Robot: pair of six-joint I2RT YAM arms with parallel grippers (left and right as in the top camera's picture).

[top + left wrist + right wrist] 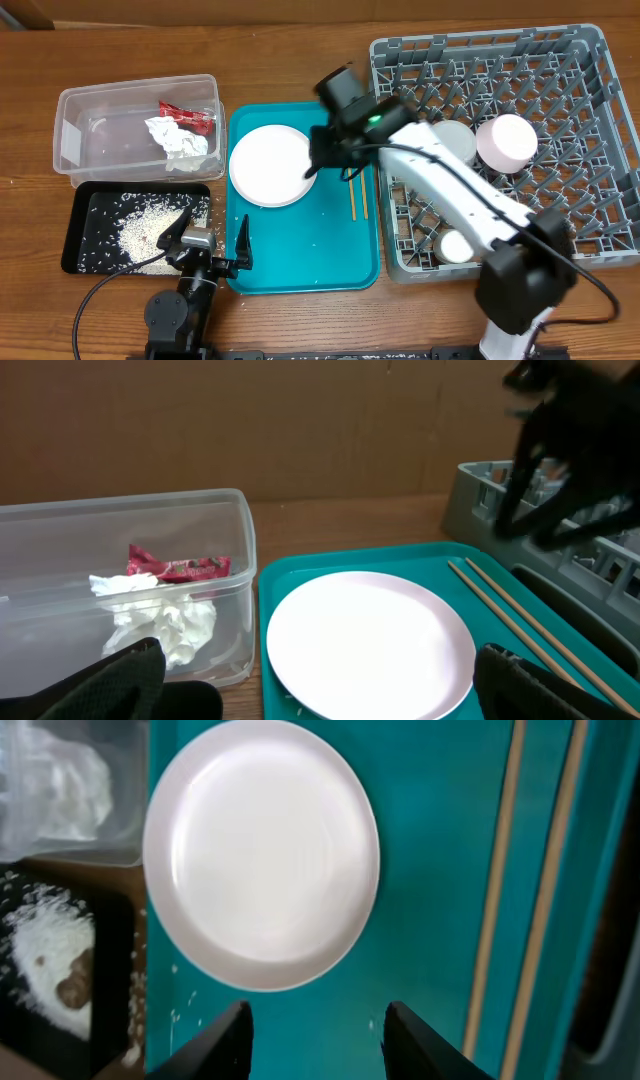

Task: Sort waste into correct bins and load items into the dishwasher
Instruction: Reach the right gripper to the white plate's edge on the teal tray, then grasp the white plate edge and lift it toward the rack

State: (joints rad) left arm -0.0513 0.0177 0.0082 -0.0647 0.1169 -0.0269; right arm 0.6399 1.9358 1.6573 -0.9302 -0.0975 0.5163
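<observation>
The white plate [270,165] should stand in the grey rack, so my right gripper next needs to pinch the plate's rim on the side nearest the chopsticks.
A round white plate [270,165] and two wooden chopsticks [357,198] lie on the teal tray [310,260]. My right gripper [332,160] is open and empty, hovering over the tray between the plate's right edge and the chopsticks. In the right wrist view its fingers [318,1040] frame bare teal just below the plate [260,850], with the chopsticks [495,920] to the right. My left gripper [208,235] is open and empty, low at the front between the black tray [78,225] and the teal tray; its view shows the plate [365,640].
The clear tub [70,110] holds the red packet [188,116] and the napkin [178,140]. Rice [145,230] lies in the black tray. The grey rack [590,80] holds a pinkish bowl [507,140], a grey bowl [455,140] and a white cup [455,247].
</observation>
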